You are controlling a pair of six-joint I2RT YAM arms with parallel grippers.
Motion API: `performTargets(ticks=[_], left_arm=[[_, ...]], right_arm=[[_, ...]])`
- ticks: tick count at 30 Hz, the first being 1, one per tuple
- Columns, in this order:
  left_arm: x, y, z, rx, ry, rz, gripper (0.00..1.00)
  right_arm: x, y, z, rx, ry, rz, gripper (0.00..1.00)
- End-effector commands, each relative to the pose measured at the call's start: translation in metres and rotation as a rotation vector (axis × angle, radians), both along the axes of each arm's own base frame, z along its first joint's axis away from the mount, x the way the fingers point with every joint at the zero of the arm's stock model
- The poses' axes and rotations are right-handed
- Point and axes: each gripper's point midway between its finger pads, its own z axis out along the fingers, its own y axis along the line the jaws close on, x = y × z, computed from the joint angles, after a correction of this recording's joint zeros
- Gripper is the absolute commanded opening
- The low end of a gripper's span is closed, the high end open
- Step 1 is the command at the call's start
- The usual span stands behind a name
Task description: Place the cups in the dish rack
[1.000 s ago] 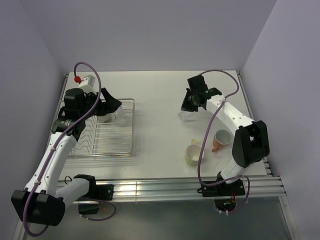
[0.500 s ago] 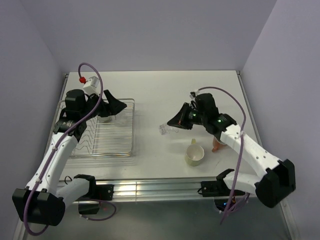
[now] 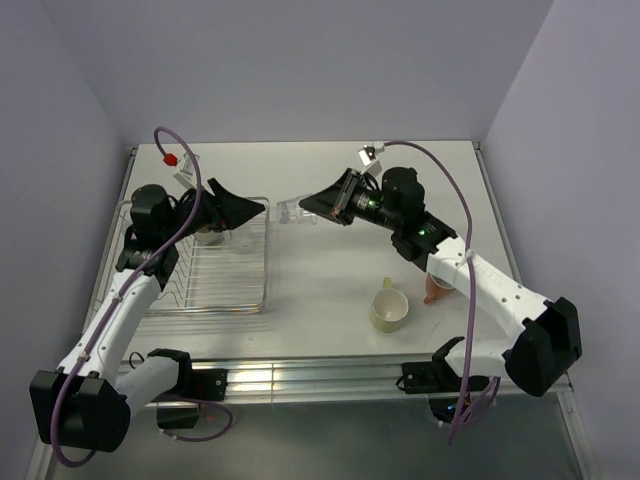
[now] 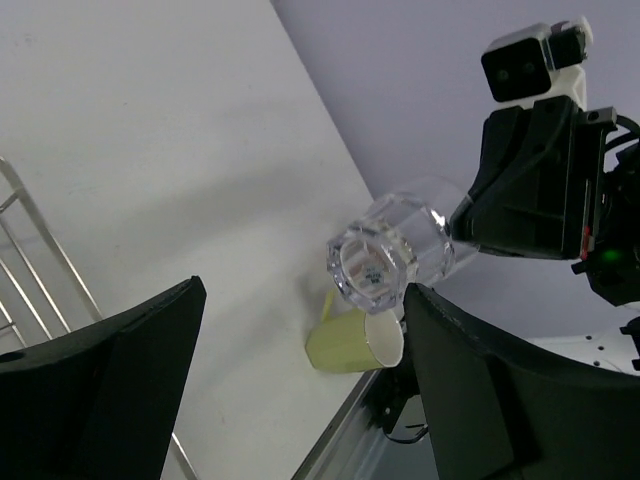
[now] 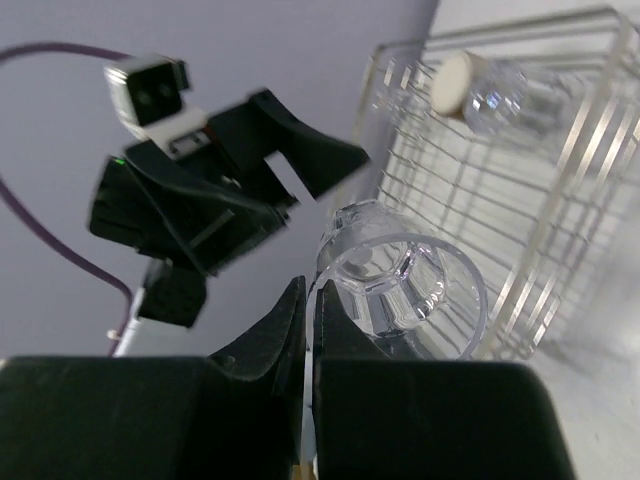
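Observation:
My left gripper needs to load the clear glass tumbler [image 3: 289, 212] into the rack rim first, so next it needs to grab across the tumbler's outer sides, with the tumbler's base facing me.
My right gripper [image 3: 308, 205] is shut on the rim of a clear glass tumbler [image 3: 289, 212] and holds it on its side in the air just right of the silver wire dish rack [image 3: 205, 290]. In the right wrist view my fingertips [image 5: 290, 320] pinch the tumbler's [image 5: 405, 290] wall. My left gripper [image 3: 252, 210] is open and empty over the rack's far right corner, facing the tumbler [image 4: 385, 262]. A brown-and-cream cup [image 3: 208, 236] lies in the rack, next to another clear glass [image 5: 505, 95]. A yellow-green mug [image 3: 388, 310] and a salmon mug [image 3: 436, 290] stand on the table at the right.
The rack's wavy dividers [image 5: 500, 220] run along its left part. The table's metal front rail [image 3: 330, 375] runs along the near edge. Purple walls close in the back and both sides. My right arm [image 3: 470, 275] stretches over the salmon mug.
My right arm has swung left from the right side of the table, carrying the glass tumbler up to the rack's edge. My left gripper has lifted and turned toward it.

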Motion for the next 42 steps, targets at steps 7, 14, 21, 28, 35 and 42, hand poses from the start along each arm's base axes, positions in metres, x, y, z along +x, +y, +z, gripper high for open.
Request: performTargets(ticks=[7,14,21,28,35,42], left_arm=[[-0.006,-0.014,0.041,-0.129,-0.151,-0.071,0.88],[-0.005,-0.021,0.049,-0.167,-0.17,-0.111,0.88],[-0.001,-0.023,0.041,-0.148,-0.145,-0.113,0.88],[-0.004,-0.028,0.042,-0.147,-0.139,-0.131,0.85],[-0.014,-0.04,0.051,-0.202,-0.137,-0.204,0.81],[-0.016,-0.046,0.059,-0.218,-0.143,-0.218,0.74]], right_arm=[[0.016,0.034,0.061,0.147,-0.138,0.125,0.0],[0.015,0.043,0.072,0.211,-0.142,0.199,0.0],[0.005,0.036,0.084,0.253,-0.166,0.22,0.0],[0.001,0.037,0.088,0.287,-0.173,0.251,0.0],[-0.009,0.041,0.099,0.37,-0.183,0.335,0.0],[-0.012,0.044,0.095,0.397,-0.161,0.382,0.0]])
